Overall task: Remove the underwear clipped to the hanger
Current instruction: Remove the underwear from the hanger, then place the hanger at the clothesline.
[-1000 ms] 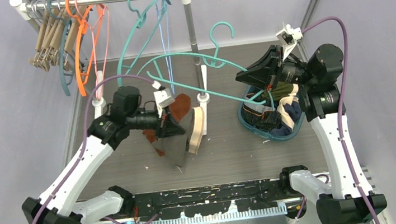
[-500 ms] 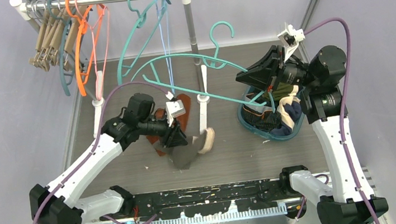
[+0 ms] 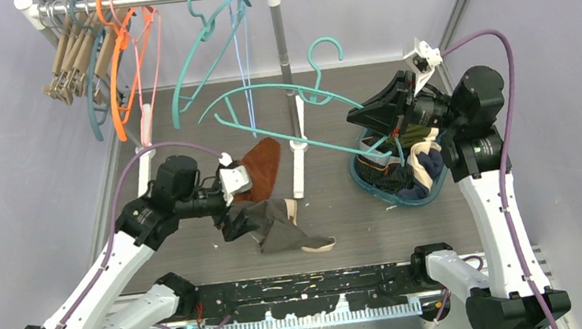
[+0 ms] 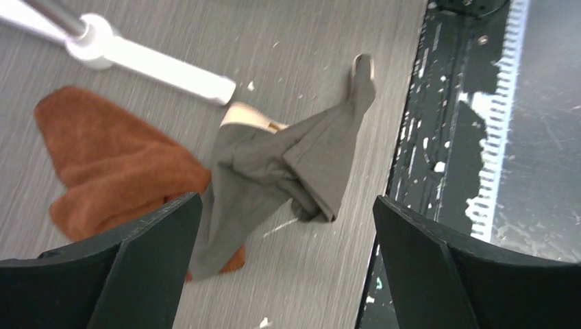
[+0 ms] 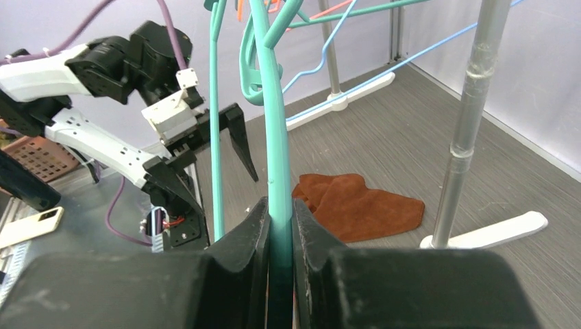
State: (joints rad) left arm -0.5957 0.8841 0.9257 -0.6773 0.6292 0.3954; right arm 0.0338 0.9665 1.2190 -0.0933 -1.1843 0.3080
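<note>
The robot's left gripper next needs to grab the teal hanger by the end opposite the right gripper, so that the hanger's hook stays free to hang.
A grey-brown underwear point(image 3: 283, 230) with a cream waistband lies crumpled on the table, its edge over the rust-brown cloth point(image 3: 259, 166). In the left wrist view the underwear point(image 4: 288, 161) lies flat below my left gripper point(image 4: 288, 274), which hangs open above it with nothing between its fingers point(image 4: 137, 267). My left gripper point(image 3: 232, 221) sits just left of the garment. My right gripper point(image 3: 387, 131) is shut on the rod of the teal hanger point(image 3: 287, 90), held up in the air; the hanger point(image 5: 277, 137) runs up between the jaws of that gripper point(image 5: 279, 233). No garment shows on it.
A teal basket point(image 3: 357, 175) under the right arm holds more underwear point(image 3: 404, 170). A white rack point(image 3: 283, 66) stands at the back with several hangers point(image 3: 114, 60) on its rail; its foot point(image 4: 157, 65) lies near the rust-brown cloth point(image 4: 103, 157). The black base strip point(image 3: 301, 283) runs along the near edge.
My left gripper has opened and let go of the underwear, which fell from hanging to lying on the table. The left arm drew back to the left. The right gripper kept hold of the hanger.
</note>
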